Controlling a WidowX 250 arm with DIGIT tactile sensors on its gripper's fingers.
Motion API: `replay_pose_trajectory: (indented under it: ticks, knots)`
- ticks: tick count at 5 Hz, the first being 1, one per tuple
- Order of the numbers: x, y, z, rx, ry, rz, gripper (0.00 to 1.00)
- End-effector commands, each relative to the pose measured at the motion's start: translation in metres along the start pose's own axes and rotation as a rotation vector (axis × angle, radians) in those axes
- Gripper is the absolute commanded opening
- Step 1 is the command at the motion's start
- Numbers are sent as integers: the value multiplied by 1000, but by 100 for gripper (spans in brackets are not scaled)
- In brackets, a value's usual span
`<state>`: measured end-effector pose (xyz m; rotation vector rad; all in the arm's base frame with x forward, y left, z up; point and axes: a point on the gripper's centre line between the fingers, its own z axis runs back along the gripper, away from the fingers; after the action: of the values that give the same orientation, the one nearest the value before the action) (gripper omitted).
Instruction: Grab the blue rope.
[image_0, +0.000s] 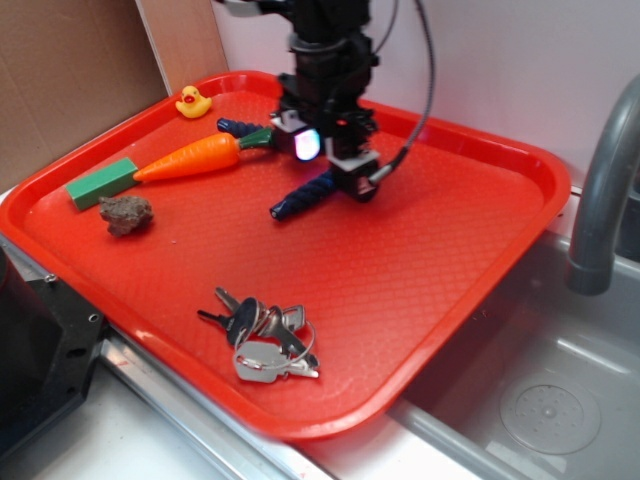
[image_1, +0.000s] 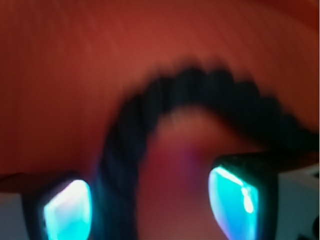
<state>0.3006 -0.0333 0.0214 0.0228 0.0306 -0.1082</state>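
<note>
My gripper is to grip the rope's twisted middle part (image_1: 120, 160) between its bound ends next, to grab the blue rope (image_1: 200, 90).
The blue rope (image_0: 296, 202) lies curved on the red tray (image_0: 430, 250), one bound end toward the front and the other (image_0: 240, 126) behind the carrot's leaves. My gripper (image_0: 328, 165) stands low over the rope's middle and hides that part. In the wrist view the rope (image_1: 200, 90) arches across the picture and one leg runs down between the jaws, close to the left finger. The gripper (image_1: 150, 200) is open, its glowing cyan pads (image_1: 67, 210) wide apart on either side of the rope. The wrist view is blurred.
On the tray's left lie an orange toy carrot (image_0: 195, 157), a yellow duck (image_0: 193, 101), a green block (image_0: 102, 183) and a brown rock (image_0: 126, 214). A bunch of keys (image_0: 262, 335) lies near the front. A sink (image_0: 560, 400) and grey faucet (image_0: 600, 200) are right.
</note>
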Motion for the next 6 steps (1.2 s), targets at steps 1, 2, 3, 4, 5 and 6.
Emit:
replay_pose_trajectory:
  ticks: [1,2,3,4,5,6]
  knots:
    - [12,5,-7,43,1,20,0]
    - [-19,-7,-3,44,-10,28,0]
    - [-27,-9,-3,38,-15,33,0]
    - [-28,-8,-7,32,-6,39,0]
    - [-31,-7,-2,21,-8,40,0]
    - [-61,3,46,-41,-106,115,0]
